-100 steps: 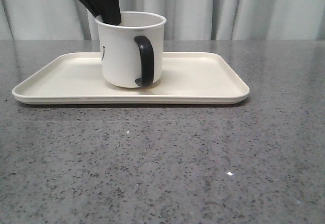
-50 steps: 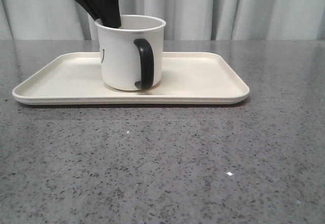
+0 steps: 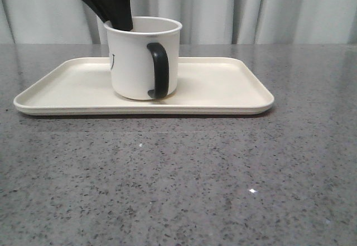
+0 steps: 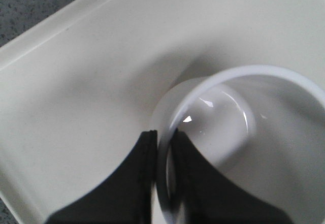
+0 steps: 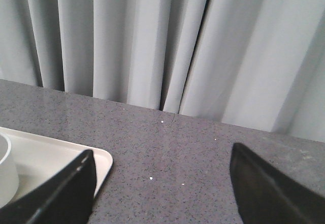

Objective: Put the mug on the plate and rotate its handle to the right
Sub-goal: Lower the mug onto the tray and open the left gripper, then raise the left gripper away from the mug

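Observation:
The white mug's base (image 3: 136, 95) rests on the cream plate (image 3: 223, 84) beneath my left gripper and the mug would stay there, so it is time for my left gripper to let go.
The white mug (image 3: 136, 62) stands upright on the cream plate (image 3: 223, 84), left of its middle. Its black handle (image 3: 158, 69) faces the camera, slightly to the right. Part of a black print (image 3: 113, 62) shows on the mug's left side. My left gripper (image 3: 114, 17) comes down from above and is shut on the mug's left rim, one finger inside and one outside. In the left wrist view the fingers (image 4: 137, 178) pinch the mug's rim (image 4: 165, 148) over the plate (image 4: 76, 82). My right gripper (image 5: 160, 183) is open and empty above the table, right of the plate (image 5: 45, 155).
The grey speckled table (image 3: 178, 179) extends in front of and to the right of the plate. Grey curtains (image 3: 251, 6) hang behind the table's far edge.
The mug has come down slightly in the left gripper's grasp between one second ago and half a second ago. Since then nothing has visibly moved.

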